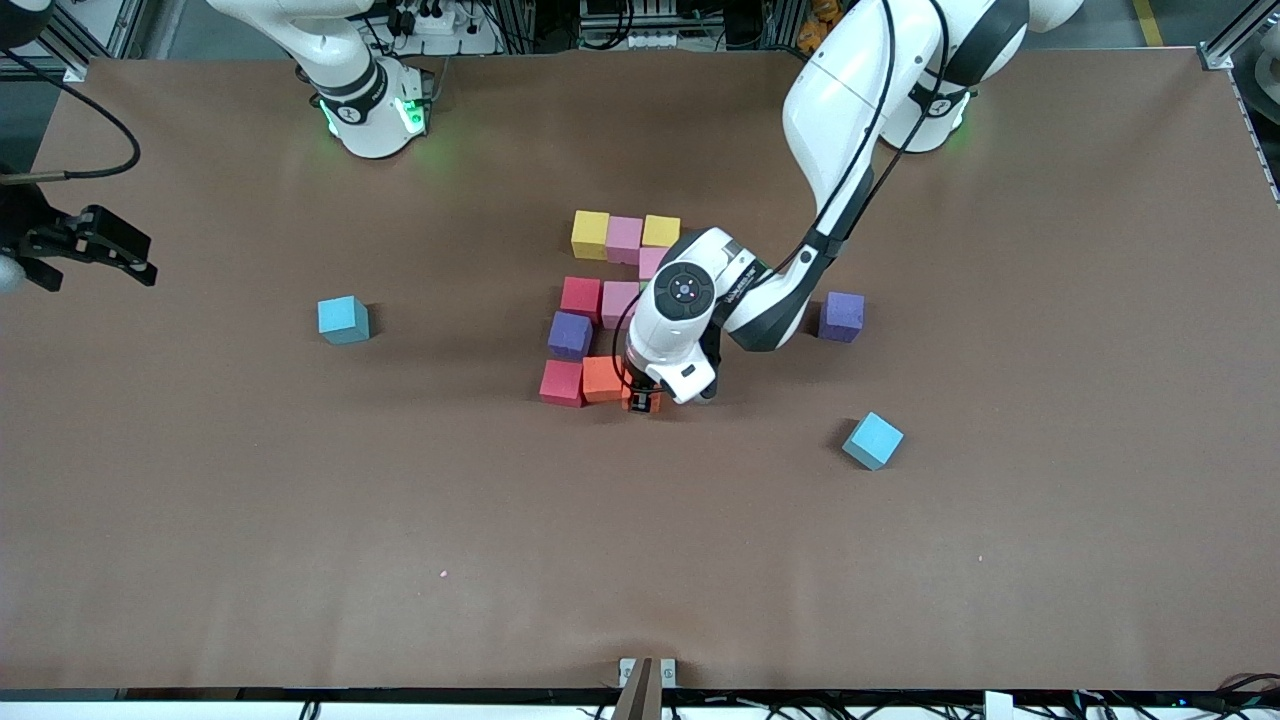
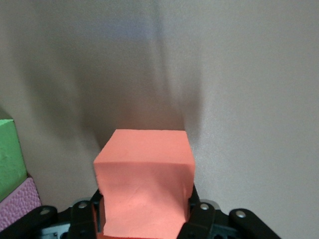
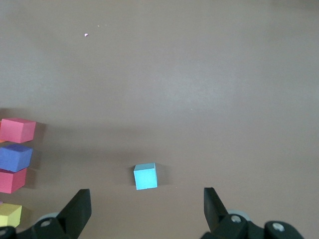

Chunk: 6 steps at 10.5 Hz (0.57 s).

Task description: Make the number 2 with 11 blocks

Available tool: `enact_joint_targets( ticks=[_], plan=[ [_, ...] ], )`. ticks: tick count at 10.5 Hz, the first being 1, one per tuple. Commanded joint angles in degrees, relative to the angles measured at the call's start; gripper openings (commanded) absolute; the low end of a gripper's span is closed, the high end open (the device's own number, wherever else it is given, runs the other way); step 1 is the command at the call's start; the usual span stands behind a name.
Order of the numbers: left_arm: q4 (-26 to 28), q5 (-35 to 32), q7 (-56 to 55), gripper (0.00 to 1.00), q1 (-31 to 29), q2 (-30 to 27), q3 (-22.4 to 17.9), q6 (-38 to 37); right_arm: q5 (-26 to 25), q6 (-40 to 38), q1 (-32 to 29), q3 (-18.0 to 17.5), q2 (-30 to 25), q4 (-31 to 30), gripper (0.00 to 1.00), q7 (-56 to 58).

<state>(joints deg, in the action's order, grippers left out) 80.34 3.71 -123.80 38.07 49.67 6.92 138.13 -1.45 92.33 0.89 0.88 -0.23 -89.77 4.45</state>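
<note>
The left gripper needs to open now, because the base of the held orange block is resting on the tabletop at the row's end.
My left gripper (image 1: 643, 402) is shut on an orange block (image 2: 144, 184), low over the table at the end of the row nearest the front camera, beside another orange block (image 1: 603, 378) and a red one (image 1: 562, 382). A purple block (image 1: 570, 334), a red block (image 1: 581, 297) and a pink block (image 1: 620, 303) lie farther back. The farthest row is yellow (image 1: 590, 234), pink (image 1: 624, 239), yellow (image 1: 661, 231), with one more pink (image 1: 652, 262) under it. A green block (image 2: 10, 154) is partly hidden by the arm. My right gripper (image 1: 140, 258) waits open at the right arm's end.
A second purple cube (image 1: 842, 316) sits apart toward the left arm's end. One light-blue cube (image 1: 872, 440) lies nearer the front camera than it. Another light-blue cube (image 1: 343, 319) lies toward the right arm's end, also seen as a light-blue cube (image 3: 145, 176) ahead of the right gripper (image 3: 147, 214).
</note>
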Motion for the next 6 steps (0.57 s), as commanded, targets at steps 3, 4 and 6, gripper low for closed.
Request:
enact_joint_targets(
  ticks=[3,4,6],
  plan=[
    [-2.5,0.6,-0.8,0.54,0.2,2.1,-0.4,0.3,0.6,-0.6,1.4,0.0,-0.1,0.1,1.0,0.6],
    [-2.4,0.6,-0.8,0.57,0.3,2.0,-0.4,0.2,0.6,-0.7,1.4,0.0,0.0,0.1,1.0,0.6],
    [-2.3,0.3,-0.1,1.0,0.3,1.8,-0.6,-0.7,0.7,-0.6,1.6,0.0,0.4,-0.1,1.0,1.2]
  ],
)
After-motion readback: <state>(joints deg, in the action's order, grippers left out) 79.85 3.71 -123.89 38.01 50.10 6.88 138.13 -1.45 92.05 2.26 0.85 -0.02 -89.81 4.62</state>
